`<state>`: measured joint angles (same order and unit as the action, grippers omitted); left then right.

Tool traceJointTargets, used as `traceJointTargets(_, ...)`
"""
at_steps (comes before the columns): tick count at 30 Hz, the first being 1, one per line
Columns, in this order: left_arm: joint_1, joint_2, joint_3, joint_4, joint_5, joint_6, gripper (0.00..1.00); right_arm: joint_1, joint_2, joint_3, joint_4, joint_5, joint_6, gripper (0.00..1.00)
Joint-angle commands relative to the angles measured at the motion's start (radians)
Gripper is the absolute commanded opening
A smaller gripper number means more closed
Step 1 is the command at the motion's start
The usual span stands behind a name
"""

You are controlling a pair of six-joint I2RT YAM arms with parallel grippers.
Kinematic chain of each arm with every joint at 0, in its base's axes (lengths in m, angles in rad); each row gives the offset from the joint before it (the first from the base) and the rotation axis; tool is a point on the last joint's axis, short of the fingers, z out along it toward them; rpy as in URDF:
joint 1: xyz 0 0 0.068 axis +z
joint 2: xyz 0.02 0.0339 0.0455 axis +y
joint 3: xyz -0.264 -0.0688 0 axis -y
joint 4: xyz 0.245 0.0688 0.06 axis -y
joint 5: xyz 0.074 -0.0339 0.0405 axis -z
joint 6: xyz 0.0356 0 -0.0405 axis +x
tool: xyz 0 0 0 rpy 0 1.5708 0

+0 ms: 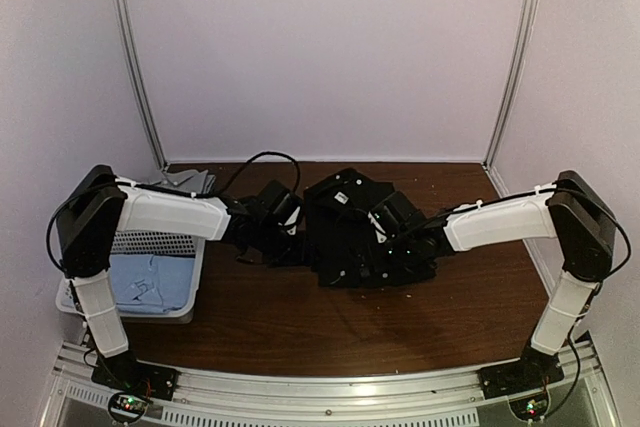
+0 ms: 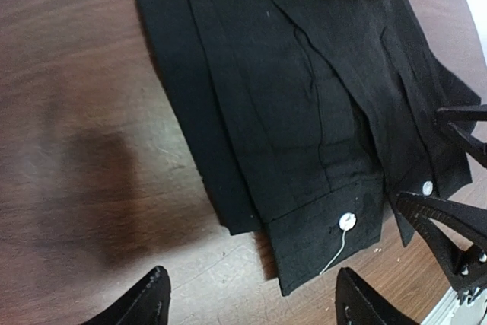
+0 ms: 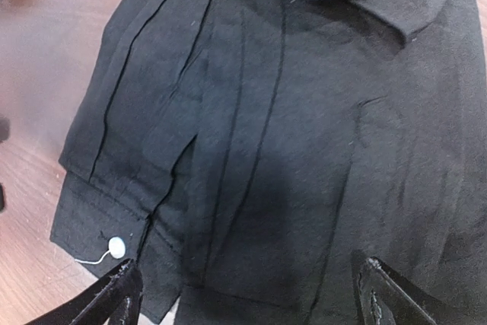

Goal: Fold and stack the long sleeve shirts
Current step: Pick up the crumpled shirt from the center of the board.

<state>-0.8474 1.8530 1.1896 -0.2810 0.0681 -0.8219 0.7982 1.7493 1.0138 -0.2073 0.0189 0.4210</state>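
Note:
My right gripper is going to grab the black long sleeve shirt next by the cuff end of its sleeve (image 1: 386, 276) (image 3: 245, 308), to stretch that sleeve outward for folding.
A large black long sleeve shirt (image 1: 355, 247) lies folded in the middle of the brown table. In the left wrist view its cuff (image 2: 327, 241) with a white button (image 2: 346, 221) and a loose thread points toward me. My left gripper (image 2: 255, 302) hangs open over bare table just short of that cuff, holding nothing. Over the shirt's right part (image 3: 289, 127), my right gripper (image 3: 251, 298) is wide open and empty. A light blue shirt (image 1: 150, 282) lies in the basket at the left. Something greyish (image 1: 190, 182) lies behind the left arm.
The white lattice basket (image 1: 150, 242) stands at the table's left edge under my left arm. The table (image 1: 300, 327) ends in a metal rail at the front. White walls close in the back and both sides. The right gripper's fingers (image 2: 449, 226) show in the left wrist view.

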Motion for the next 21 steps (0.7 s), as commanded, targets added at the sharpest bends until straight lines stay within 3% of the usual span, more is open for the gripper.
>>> traceJointTargets(1, -0.011, 0.040, 0.034, 0.055, 0.091, 0.027, 0.73, 0.040, 0.039, 0.038, -0.049, 0.061, -0.005, 1.00)
traceJointTargets(6, -0.018, 0.094, 0.058, 0.059, 0.120, 0.044, 0.64, 0.055, 0.077, 0.054, -0.071, 0.079, 0.017, 0.98)
traceJointTargets(11, -0.021, 0.149, 0.102, 0.060, 0.186, 0.078, 0.54, 0.053, 0.085, 0.054, -0.076, 0.084, 0.027, 0.88)
traceJointTargets(19, -0.025, 0.190, 0.138, 0.036, 0.254, 0.119, 0.37, 0.055, 0.102, 0.058, -0.068, 0.072, 0.037, 0.64)
traceJointTargets(21, -0.025, 0.199, 0.148, 0.024, 0.257, 0.127, 0.27, 0.054, 0.109, 0.066, -0.069, 0.069, 0.038, 0.54)
